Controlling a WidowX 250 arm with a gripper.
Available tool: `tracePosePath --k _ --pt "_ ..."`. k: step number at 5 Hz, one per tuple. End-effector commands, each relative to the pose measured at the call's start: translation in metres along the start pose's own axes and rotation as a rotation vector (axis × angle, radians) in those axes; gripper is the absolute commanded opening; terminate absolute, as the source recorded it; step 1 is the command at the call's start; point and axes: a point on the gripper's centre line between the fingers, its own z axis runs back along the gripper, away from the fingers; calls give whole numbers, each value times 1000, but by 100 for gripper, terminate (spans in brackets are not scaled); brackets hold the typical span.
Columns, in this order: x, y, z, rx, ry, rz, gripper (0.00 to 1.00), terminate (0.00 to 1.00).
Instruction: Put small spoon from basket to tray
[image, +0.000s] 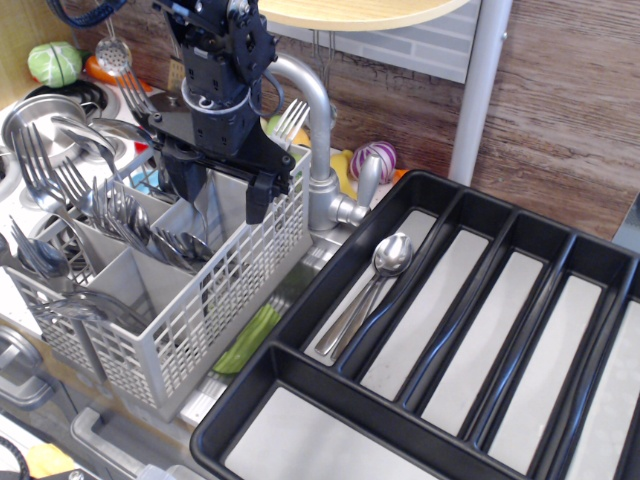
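Observation:
I will grab the spoon by its bowl next with my gripper, to move the small spoon from the basket (205, 315) to the black tray.
The light grey basket (205, 315) stands at the left, with forks (45, 170) in its far compartments and several small spoons (180, 247) bowl-up in a middle compartment. My gripper (222, 192) hangs over the basket's back right compartment, its jaws wide apart, just above and right of those spoons. A thin steel handle stands between the fingers; I cannot tell if they touch it. The black tray (300, 395) lies at the right. Two small spoons (385, 262) lie in its leftmost long compartment.
A steel faucet (318, 135) rises right behind the basket, close to my gripper. A green object (245, 342) lies between basket and tray. A red onion (376, 160) and a cabbage (55, 62) sit at the back. A wooden shelf (360, 12) hangs overhead.

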Motion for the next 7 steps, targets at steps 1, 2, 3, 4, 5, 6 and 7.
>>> tracePosePath --k 1,2,3,4,5,6,7 --pt "0 0 0 0 0 0 100 0" --pt "1 6 0 -20 -64 -223 100 0" --pt "-1 9 0 22 -135 -458 100 0" --pt "-13 5 -2 95 -190 -672 100 0" --pt "-17 7 -3 127 -216 -791 100 0" --pt "-19 14 -13 146 -277 -877 100 0" --pt "-18 18 -18 158 -314 -892 100 0"
